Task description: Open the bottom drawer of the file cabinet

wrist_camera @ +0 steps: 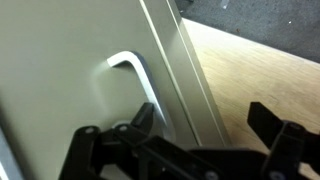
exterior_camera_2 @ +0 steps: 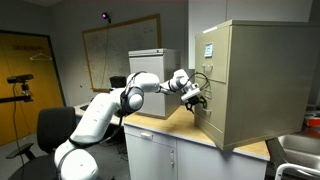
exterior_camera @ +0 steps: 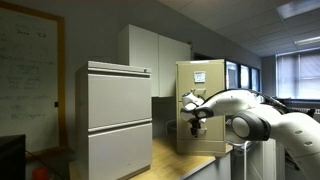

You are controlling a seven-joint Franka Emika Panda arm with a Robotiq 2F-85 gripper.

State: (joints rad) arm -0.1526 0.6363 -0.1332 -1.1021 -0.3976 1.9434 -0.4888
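The gripper next grabs the straight bar of the bottom drawer's curved metal handle, one finger on the drawer-front side, to pull the drawer (exterior_camera: 207, 135) open.
The beige file cabinet (exterior_camera: 205, 85) (exterior_camera_2: 255, 80) stands on a wooden counter. Its bottom drawer (exterior_camera: 207, 135) (exterior_camera_2: 213, 118) is the lowest front. In the wrist view the drawer front (wrist_camera: 60, 90) fills the left, with its curved metal handle (wrist_camera: 132, 66). My gripper (exterior_camera: 195, 114) (exterior_camera_2: 197, 97) (wrist_camera: 205, 125) is open and empty, close against the cabinet's front at the bottom drawer's handle. One finger lies just above the handle. The other is out over the wooden counter. The drawer is still shut.
A wider pale grey two-drawer cabinet (exterior_camera: 118, 120) stands on the counter beside the beige one. The wooden counter top (wrist_camera: 260, 70) (exterior_camera_2: 160, 125) runs in front of the cabinet. A whiteboard (exterior_camera_2: 115, 50) hangs on the back wall. An office chair (exterior_camera_2: 50, 125) stands behind the arm.
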